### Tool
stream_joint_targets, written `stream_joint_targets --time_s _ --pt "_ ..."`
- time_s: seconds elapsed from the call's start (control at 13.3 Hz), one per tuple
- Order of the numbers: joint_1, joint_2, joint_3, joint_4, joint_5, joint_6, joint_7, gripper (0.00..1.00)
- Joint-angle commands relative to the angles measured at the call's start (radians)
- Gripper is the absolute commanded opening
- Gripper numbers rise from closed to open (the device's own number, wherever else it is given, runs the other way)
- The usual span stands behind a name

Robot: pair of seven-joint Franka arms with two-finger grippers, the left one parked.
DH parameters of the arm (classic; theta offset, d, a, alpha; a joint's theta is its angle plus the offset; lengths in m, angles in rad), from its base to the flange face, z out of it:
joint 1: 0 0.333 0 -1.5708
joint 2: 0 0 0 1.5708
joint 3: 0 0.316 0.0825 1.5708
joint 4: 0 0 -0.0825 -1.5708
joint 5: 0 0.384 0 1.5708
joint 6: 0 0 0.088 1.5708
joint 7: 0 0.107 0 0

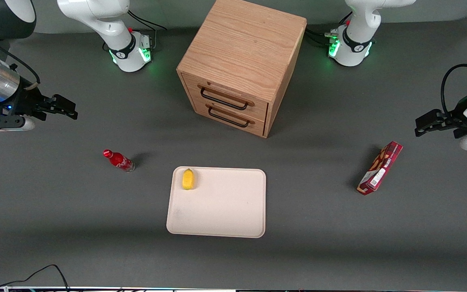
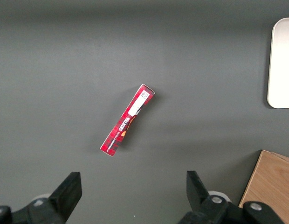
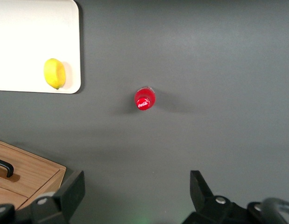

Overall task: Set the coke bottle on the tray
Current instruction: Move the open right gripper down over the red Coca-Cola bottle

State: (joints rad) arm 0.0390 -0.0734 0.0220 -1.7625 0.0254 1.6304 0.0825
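Note:
I should grab the coke bottle by its red cap [image 1: 108, 153] with my right gripper next. Then I can place the bottle on the tray [image 1: 225, 207].
The coke bottle [image 1: 118, 159] stands upright on the grey table, beside the tray and toward the working arm's end. In the right wrist view I look down on its red cap [image 3: 145, 99]. The beige tray [image 1: 225, 207] lies flat in front of the cabinet, nearer the front camera; its corner shows in the right wrist view [image 3: 23, 28]. My right gripper [image 1: 64, 108] is open and empty, raised above the table, farther from the front camera than the bottle and apart from it. Its two black fingers [image 3: 72, 189] stand wide apart.
A yellow lemon [image 1: 188, 179] lies on the tray's corner nearest the bottle, also in the right wrist view [image 3: 54, 73]. A wooden two-drawer cabinet [image 1: 241, 61] stands mid-table. A red snack box [image 1: 380, 168] lies toward the parked arm's end.

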Motion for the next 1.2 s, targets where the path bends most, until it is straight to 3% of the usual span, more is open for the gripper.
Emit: stream_joint_targets --time_s 0.0,0.45,0.82,1.12 --pt "-0.028 0.035 0.006 0.073 0.024 -0.029 -0.017 1.0" --pt "-0.015 0.136 0.01 0.062 0.019 -0.015 -0.012 1.0" --pt "-0.019 0.159 0.013 -0.219 -0.004 0.39 -0.036 1.0" --pt "-0.016 0.159 0.015 -0.417 -0.033 0.633 -0.035 1.0"
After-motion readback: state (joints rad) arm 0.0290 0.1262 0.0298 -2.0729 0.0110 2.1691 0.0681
